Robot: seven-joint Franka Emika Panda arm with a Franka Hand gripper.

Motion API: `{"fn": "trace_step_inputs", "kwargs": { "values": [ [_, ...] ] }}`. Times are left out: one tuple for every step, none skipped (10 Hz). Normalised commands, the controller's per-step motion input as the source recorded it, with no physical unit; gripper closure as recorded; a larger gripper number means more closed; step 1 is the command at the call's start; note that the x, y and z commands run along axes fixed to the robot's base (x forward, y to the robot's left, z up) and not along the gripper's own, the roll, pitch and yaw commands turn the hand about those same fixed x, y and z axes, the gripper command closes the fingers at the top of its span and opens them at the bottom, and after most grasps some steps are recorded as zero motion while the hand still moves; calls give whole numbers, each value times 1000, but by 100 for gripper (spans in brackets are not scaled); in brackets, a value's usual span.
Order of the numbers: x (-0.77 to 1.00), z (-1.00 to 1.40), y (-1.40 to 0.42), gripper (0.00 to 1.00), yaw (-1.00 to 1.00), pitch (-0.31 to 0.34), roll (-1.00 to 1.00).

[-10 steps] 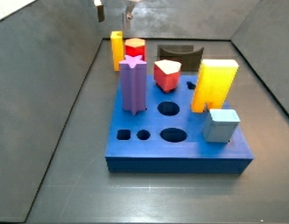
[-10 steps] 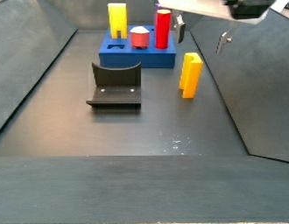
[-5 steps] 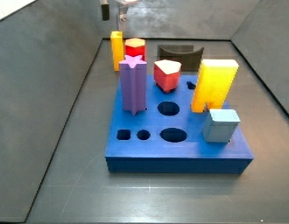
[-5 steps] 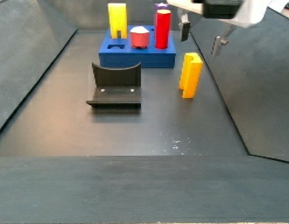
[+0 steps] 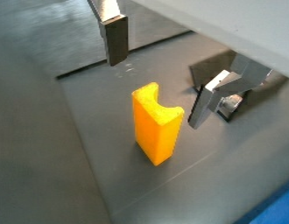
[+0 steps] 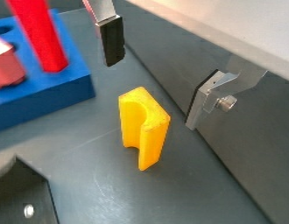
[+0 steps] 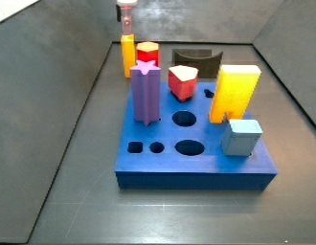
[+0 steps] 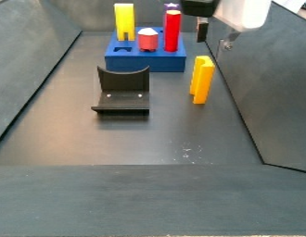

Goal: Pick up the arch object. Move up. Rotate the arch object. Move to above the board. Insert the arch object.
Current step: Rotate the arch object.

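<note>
The gripper takes hold of the arch object by its notched upper end next, to lift it and insert it into the board.
The arch object is a slim yellow-orange block standing upright on the dark floor, its curved notch facing sideways. Both side views show it beside the board, a thick blue slab with holes. My gripper is open above the arch, touching nothing. One finger and the other finger stand apart on either side of it. In both side views the gripper hangs just over the arch's top.
A purple star column, a tall yellow rectangular block, a red hexagonal post, a red-and-white piece and a light blue cube stand on the board. The dark fixture sits on the floor nearby. Sloped grey walls enclose the floor.
My gripper has turned in place as it hangs over the arch object. It has stayed open and the arch has not moved.
</note>
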Motion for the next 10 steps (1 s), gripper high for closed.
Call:
{"fn": "trace_step_inputs", "kwargs": {
  "values": [
    [34, -39, 18, 0, -1000, 9, -15],
    [34, -39, 18, 0, -685, 9, -15],
    [34, -38, 18, 0, -450, 9, -15],
    [34, -38, 18, 0, -246, 9, -15],
    [0, -1000, 0, 0, -148, 9, -15],
    [5, -1000, 0, 0, -101, 4, -15],
    [24, -1000, 4, 0, -71, -25, -14],
    [27, -984, 9, 0, -59, -34, -16],
    [24, -810, 12, 0, -53, -38, -20],
    [22, -669, 12, 0, -50, -38, -24]
  ]
}}
